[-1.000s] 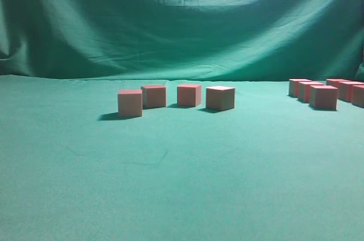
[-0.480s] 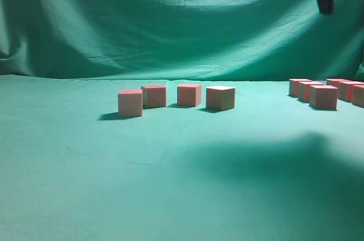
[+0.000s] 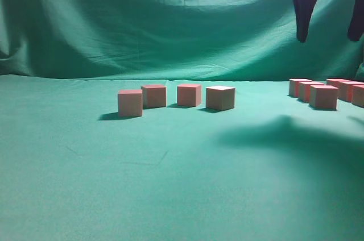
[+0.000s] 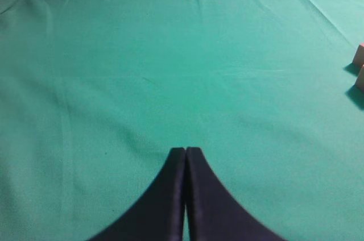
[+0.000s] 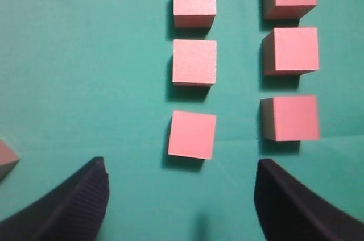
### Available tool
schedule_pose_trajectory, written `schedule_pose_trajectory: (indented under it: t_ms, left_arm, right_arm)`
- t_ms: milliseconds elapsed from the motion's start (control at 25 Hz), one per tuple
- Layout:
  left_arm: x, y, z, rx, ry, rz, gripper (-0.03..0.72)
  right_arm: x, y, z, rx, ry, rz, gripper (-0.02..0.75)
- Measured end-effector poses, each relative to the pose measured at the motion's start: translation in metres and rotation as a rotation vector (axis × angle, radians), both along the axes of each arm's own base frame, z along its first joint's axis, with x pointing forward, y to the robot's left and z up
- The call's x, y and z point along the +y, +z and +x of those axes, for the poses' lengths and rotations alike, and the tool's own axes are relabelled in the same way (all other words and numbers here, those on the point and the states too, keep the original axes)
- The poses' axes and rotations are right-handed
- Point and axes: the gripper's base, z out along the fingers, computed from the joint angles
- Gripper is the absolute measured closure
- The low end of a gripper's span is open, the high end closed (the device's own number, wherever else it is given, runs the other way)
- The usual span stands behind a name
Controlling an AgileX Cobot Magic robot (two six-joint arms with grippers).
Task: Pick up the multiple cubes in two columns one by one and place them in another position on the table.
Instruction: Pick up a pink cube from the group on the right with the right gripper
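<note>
My right gripper picks up the end pink cube by its opposite sides next, to move the columns cube by cube.
Several reddish-pink cubes stand in a row left of centre on the green table [image 3: 170, 184], from the nearest cube [image 3: 130, 103] to the tan-faced one [image 3: 220, 98]. More cubes [image 3: 323, 96] sit in two columns at the far right. The right wrist view shows these as two columns of three, with the closest cube [image 5: 192, 134] in the left column. My right gripper [image 3: 330, 30] hangs open and empty high above that group, and it also shows in its wrist view [image 5: 181, 167]. My left gripper [image 4: 185, 150] is shut and empty over bare cloth.
A draped green backdrop [image 3: 170, 25] rises behind the table. Two cube edges [image 4: 360, 67] show at the right border of the left wrist view. Another cube corner [image 5: 7, 158] shows at the left edge of the right wrist view.
My right gripper has come into the exterior view from the top right and moved down, now showing both open fingers. Its shadow has spread over the table's right side. The cubes have not moved.
</note>
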Motion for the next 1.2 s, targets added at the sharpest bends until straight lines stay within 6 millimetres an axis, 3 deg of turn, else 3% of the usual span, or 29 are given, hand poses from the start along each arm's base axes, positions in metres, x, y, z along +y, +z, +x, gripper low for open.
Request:
schedule_pose_trajectory:
  t_ms: [400,840,960,1080,1200]
  left_arm:
    - [0.000,0.000,0.000,0.000,0.000,0.000,0.688]
    - [0.000,0.000,0.000,0.000,0.000,0.000,0.688]
    - [0.000,0.000,0.000,0.000,0.000,0.000,0.688]
    - [0.000,0.000,0.000,0.000,0.000,0.000,0.688]
    - [0.000,0.000,0.000,0.000,0.000,0.000,0.688]
  right_arm:
    - [0.007,-0.050,0.020,0.047,-0.031,0.012,0.202]
    - [0.009,-0.076,0.028,0.065,-0.027,0.004,0.202]
    - [0.009,-0.078,0.029,0.062,-0.023,0.001,0.304]
    - [0.009,-0.078,0.030,0.052,-0.024,0.000,0.459]
    - [0.007,-0.078,0.030,0.050,-0.026,-0.015,0.475]
